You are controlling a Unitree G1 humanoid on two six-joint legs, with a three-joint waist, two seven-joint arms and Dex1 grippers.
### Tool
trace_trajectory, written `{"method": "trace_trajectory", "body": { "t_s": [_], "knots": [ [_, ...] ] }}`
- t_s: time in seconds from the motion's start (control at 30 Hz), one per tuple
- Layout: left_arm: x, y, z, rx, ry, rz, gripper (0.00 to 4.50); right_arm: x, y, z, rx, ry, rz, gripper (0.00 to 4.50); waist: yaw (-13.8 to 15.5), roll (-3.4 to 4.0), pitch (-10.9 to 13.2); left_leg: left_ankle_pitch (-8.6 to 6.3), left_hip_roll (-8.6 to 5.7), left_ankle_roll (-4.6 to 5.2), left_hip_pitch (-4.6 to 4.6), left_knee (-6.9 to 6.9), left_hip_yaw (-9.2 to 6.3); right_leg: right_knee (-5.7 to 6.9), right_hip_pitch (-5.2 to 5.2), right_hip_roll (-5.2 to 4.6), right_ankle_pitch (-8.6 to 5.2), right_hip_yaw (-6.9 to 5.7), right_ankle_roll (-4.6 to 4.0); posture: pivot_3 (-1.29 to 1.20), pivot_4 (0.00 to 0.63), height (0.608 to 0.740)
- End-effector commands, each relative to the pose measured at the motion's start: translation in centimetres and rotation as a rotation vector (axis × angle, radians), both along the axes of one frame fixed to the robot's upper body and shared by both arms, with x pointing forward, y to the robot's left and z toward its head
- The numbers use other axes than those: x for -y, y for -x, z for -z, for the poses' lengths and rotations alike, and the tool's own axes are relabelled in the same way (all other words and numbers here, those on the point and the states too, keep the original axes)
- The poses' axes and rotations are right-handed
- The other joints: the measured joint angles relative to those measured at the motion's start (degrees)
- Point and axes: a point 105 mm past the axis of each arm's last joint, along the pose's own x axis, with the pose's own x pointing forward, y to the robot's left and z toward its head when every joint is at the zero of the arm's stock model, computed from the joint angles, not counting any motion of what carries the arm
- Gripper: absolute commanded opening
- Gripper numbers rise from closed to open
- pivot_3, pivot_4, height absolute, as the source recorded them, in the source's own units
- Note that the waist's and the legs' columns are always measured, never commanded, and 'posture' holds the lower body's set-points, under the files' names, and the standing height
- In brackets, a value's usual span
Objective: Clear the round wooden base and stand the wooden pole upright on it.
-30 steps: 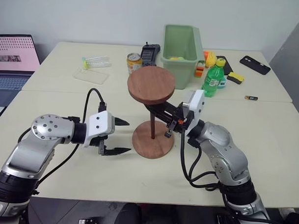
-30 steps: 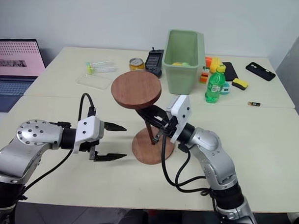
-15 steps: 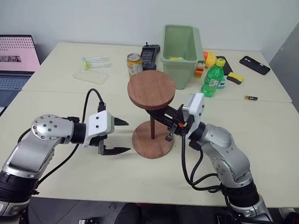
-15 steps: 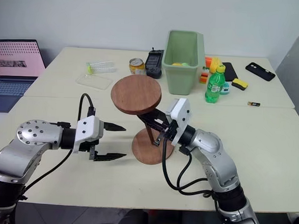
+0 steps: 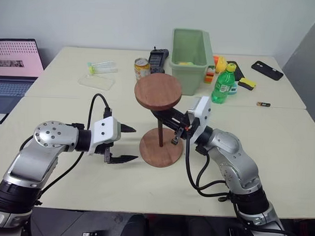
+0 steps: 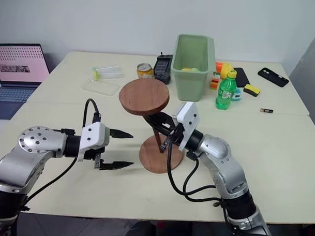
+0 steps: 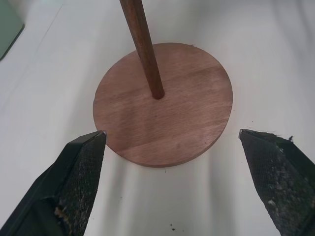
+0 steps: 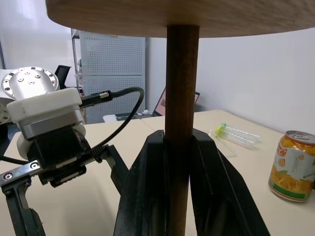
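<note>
I should open my right gripper, because the wooden pole's lower end sits on the centre of the round wooden base and the pole would stand.
The round wooden base lies flat on the table between my two arms. The wooden pole stands upright on it. Its lower end sits at the base's centre and its fixed disc is on top. My right gripper reaches in from the right and is shut on the pole's rod just below that disc. My left gripper is open just left of the base, held higher than it. Its fingertips point at the base without touching it.
A green bin, a drink can, a black handset and a green bottle stand behind the base. A clear tube and lid lie back left, and a laptop is at far left. A phone lies back right.
</note>
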Motion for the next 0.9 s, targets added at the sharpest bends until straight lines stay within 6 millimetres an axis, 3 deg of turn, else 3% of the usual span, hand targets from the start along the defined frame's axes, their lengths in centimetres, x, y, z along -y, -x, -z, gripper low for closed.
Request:
{"method": "trace_trajectory", "body": {
  "t_s": [0.03,0.17,0.4,0.47,0.73,0.9],
  "knots": [
    [0.2,0.1,-0.8,0.034,0.000,0.010,4.50,1.2,-1.3,5.7,-0.159,0.160,0.074,0.21,0.2,0.01,0.0,0.00,-0.01,0.00,0.17,-0.03,-0.01,-0.08,0.21,0.10,0.00,-0.01,0.00,0.00,0.150,0.740],
    [0.2,0.2,-0.8,0.033,0.000,0.009,4.50,1.5,-1.3,6.3,-0.186,0.174,0.084,0.21,0.6,0.00,-0.2,-0.01,-0.01,0.01,0.80,-0.33,-0.02,-0.50,0.92,0.13,-0.01,-0.02,0.00,0.00,0.150,0.740],
    [0.4,0.1,-0.8,0.036,0.006,0.013,4.50,0.6,-1.1,4.2,-0.173,0.130,0.056,0.21,0.7,0.00,-0.3,-0.01,0.00,0.01,0.81,-0.37,-0.02,-0.53,0.92,0.12,-0.01,0.00,0.00,0.00,0.150,0.740],
    [0.4,0.1,-0.8,0.035,0.008,0.016,4.50,0.5,-1.1,3.8,-0.174,0.120,0.055,0.91,0.7,0.00,-0.3,-0.01,0.00,0.01,0.81,-0.40,-0.01,-0.54,0.90,0.12,-0.01,0.00,0.00,0.00,0.150,0.740],
    [0.6,0.3,-0.8,0.033,0.011,0.023,4.50,0.6,-0.3,3.3,-0.177,0.127,0.016,3.05,0.4,0.00,0.0,0.00,0.05,0.00,0.20,-0.57,0.10,-0.59,0.17,0.06,0.00,0.10,0.00,0.00,0.150,0.740],
    [0.6,0.3,-0.8,0.033,0.014,0.024,4.50,0.8,0.3,3.7,-0.180,0.167,-0.009,4.09,0.4,0.00,0.0,0.01,0.08,-0.01,-0.17,-0.57,0.02,-0.56,-0.17,-0.03,0.00,0.01,-0.01,0.00,0.150,0.740]
  ]
}}
